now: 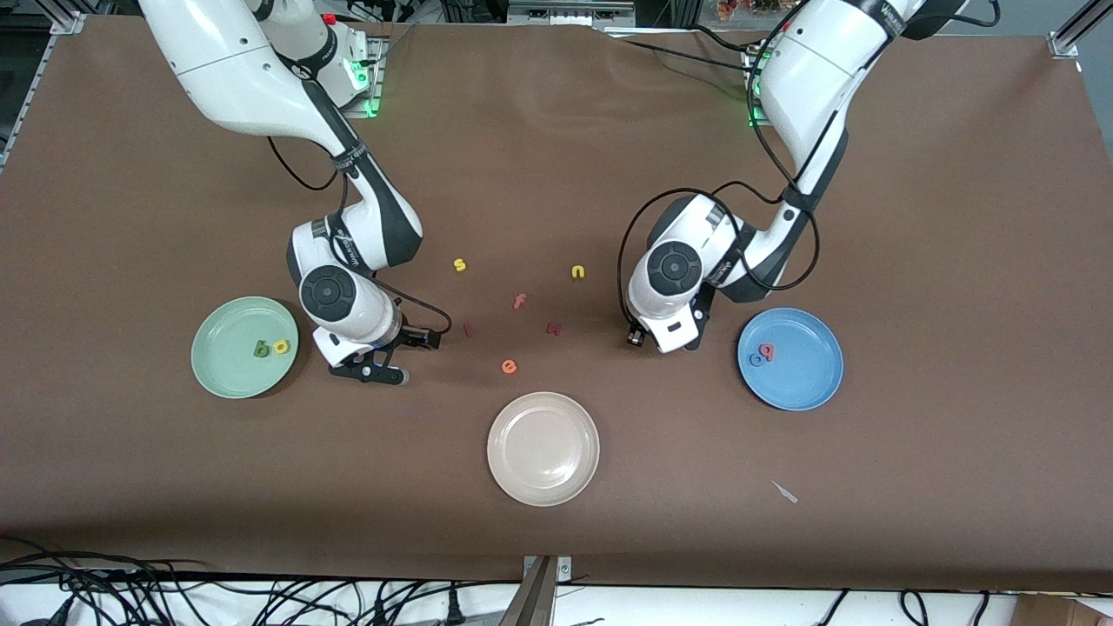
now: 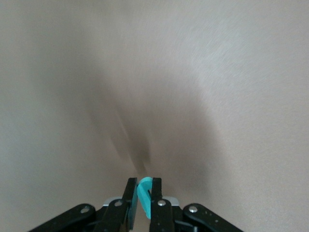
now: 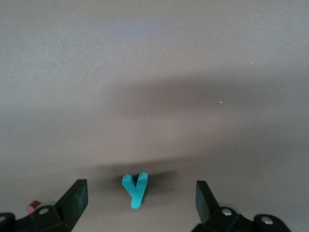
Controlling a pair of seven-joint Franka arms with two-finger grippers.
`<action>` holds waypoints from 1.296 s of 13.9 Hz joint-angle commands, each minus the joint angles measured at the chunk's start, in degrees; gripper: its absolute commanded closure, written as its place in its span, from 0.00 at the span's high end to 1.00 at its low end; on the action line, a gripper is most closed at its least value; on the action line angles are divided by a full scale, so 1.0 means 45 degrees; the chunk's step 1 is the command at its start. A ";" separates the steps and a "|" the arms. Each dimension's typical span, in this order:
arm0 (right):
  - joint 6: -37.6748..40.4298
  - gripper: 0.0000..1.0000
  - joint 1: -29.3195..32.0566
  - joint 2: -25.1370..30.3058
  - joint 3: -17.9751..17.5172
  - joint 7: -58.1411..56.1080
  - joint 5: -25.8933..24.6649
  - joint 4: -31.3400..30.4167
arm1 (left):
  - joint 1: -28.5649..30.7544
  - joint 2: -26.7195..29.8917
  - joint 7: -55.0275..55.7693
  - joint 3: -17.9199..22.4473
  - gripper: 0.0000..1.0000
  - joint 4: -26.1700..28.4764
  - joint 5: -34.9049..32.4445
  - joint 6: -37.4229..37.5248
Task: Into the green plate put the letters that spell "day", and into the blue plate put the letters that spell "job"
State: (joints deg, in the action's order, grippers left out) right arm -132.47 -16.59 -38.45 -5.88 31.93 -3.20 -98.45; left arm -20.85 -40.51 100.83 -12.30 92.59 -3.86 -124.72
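Note:
Next, my right gripper grabs the forked arms of the teal y, to finish spelling "day" in the green plate point(image 1: 228, 365).
My left gripper point(image 2: 143, 186) is shut on a teal letter point(image 2: 144, 195), the j, seen edge-on between the fingers. In the front view this gripper point(image 1: 637, 337) is low over bare table beside the blue plate point(image 1: 809, 382). That plate holds the blue o point(image 1: 763, 357) and the salmon-red b point(image 1: 769, 349). My right gripper point(image 3: 140, 188) is open, its fingers straddling the teal y point(image 3: 135, 189) lying flat on the table. In the front view the right gripper point(image 1: 372, 372) is beside the green plate point(image 1: 228, 365), which holds the dark green d point(image 1: 261, 349) and yellow a point(image 1: 280, 346). The hand hides the y there.
A cream-white plate point(image 1: 543, 448) lies nearest the front camera. Between the arms lie loose letters: a yellow s point(image 1: 460, 265), a yellow n point(image 1: 577, 272), a salmon f point(image 1: 520, 302), an orange e point(image 1: 509, 367) and two small red pieces point(image 1: 554, 329). A white scrap point(image 1: 785, 492) lies near the front edge.

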 commanded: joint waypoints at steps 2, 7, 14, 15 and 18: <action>-0.0152 0.87 -0.0160 -0.0342 -0.0001 0.0210 0.0124 0.0315 | 0.0901 0.0310 -0.3630 0.0019 0.00 -0.0420 -0.0332 0.1424; -0.0211 0.67 -0.0239 -0.0421 -0.0001 0.0210 0.0124 0.0198 | 0.1859 0.0701 -0.7771 0.0078 0.00 -0.0439 -0.1676 0.3122; -0.0192 0.29 -0.0219 -0.0479 -0.0021 0.0190 0.0124 0.0198 | 0.3149 0.0702 -1.0803 0.0078 0.09 -0.0769 -0.2969 0.3321; -0.0192 0.24 -0.0219 -0.0499 -0.0021 0.0190 0.0124 0.0179 | 0.3227 0.0701 -1.1231 0.0097 0.41 -0.0868 -0.3008 0.3321; -0.0192 0.14 -0.0219 -0.0499 -0.0021 0.0190 0.0124 0.0178 | 0.3618 0.0740 -1.2192 0.0058 1.00 -0.0908 -0.2989 0.3321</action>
State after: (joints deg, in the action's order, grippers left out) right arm -133.46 -17.44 -39.96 -5.98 32.39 -3.13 -98.34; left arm -5.65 -38.10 48.68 -11.48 88.72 -15.61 -111.06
